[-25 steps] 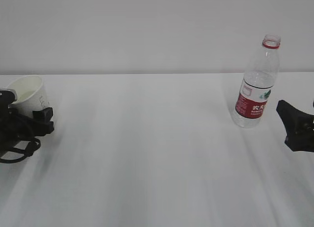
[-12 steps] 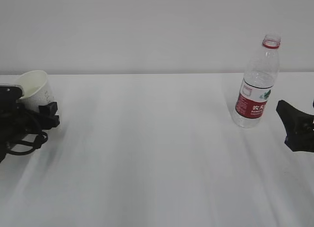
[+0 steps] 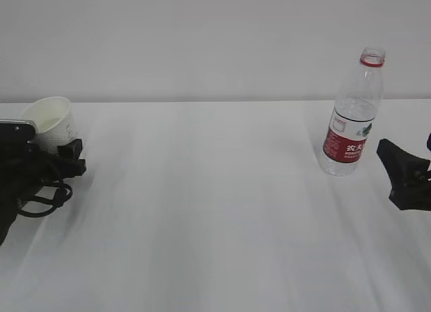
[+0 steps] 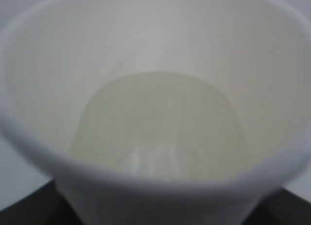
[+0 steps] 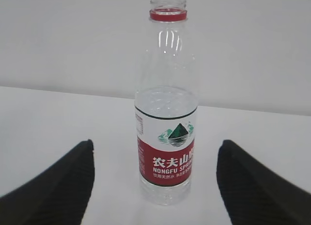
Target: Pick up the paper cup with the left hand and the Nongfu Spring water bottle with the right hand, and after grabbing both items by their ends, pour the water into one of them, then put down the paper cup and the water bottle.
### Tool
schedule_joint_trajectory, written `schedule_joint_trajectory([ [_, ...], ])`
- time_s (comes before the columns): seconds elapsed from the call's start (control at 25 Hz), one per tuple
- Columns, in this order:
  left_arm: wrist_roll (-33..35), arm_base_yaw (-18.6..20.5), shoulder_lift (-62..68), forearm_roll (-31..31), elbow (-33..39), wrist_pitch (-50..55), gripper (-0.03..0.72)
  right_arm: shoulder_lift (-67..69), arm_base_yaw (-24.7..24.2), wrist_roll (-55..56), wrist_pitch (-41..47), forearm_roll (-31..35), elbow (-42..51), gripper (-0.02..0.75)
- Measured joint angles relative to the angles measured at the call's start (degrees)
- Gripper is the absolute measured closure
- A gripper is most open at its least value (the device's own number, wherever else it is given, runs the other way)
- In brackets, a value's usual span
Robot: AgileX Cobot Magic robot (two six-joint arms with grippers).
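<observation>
I should open my left gripper now, since the paper cup (image 3: 52, 124) sits low with its base on the white table and would stay standing.
The paper cup (image 3: 52, 124) is at the far left, tilted, with its mouth facing up and to the left. My left gripper (image 3: 67, 156) is shut on its lower end. The cup's cream inside (image 4: 160, 123) fills the left wrist view, and only dark finger edges (image 4: 26, 210) show at the bottom corners. The Nongfu Spring water bottle (image 3: 351, 116) stands upright and uncapped on the right of the table. Its water (image 5: 166, 101) reaches just above the label. My right gripper (image 3: 403, 176) is open just right of the bottle. The bottle (image 5: 166, 123) stands between and beyond the fingertips (image 5: 73, 181), untouched.
The white table (image 3: 215, 204) runs to a plain white wall (image 3: 202, 42) behind. A loop of black cable (image 3: 40, 201) hangs under the left wrist.
My left gripper has carried the cup a little to the right and toward the back, and slightly down. The bottle has not moved, and the right gripper has barely moved.
</observation>
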Motion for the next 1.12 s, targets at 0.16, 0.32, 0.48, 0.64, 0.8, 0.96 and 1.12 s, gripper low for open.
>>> schedule_joint_trajectory([
  [0.16, 0.0, 0.0, 0.53, 0.23, -0.09, -1.06, 0.187, 0.0, 0.0, 0.0, 0.0, -0.78, 0.0, 0.149],
  [0.32, 0.0, 0.0, 0.53, 0.23, -0.09, -1.06, 0.187, 0.0, 0.0, 0.0, 0.0, -0.9, 0.0, 0.149],
  [0.48, 0.0, 0.0, 0.53, 0.23, -0.09, -1.06, 0.187, 0.0, 0.0, 0.0, 0.0, -1.0, 0.0, 0.149],
  [0.64, 0.0, 0.0, 0.57, 0.23, -0.09, -1.06, 0.165, 0.0, 0.0, 0.09, 0.0, -1.0, 0.0, 0.149],
  [0.8, 0.0, 0.0, 0.8, 0.23, -0.11, 0.05, 0.053, 0.0, 0.0, 0.26, 0.0, -1.15, 0.0, 0.15],
  [0.96, 0.0, 0.0, 1.22, 0.23, -0.11, 2.0, 0.003, 0.0, 0.0, 0.49, 0.0, -1.57, 0.0, 0.15],
  [1.12, 0.0, 0.0, 0.49, 0.23, 0.0, 2.1, -0.002, 0.0, 0.0, 1.17, 0.0, -1.99, 0.0, 0.149],
])
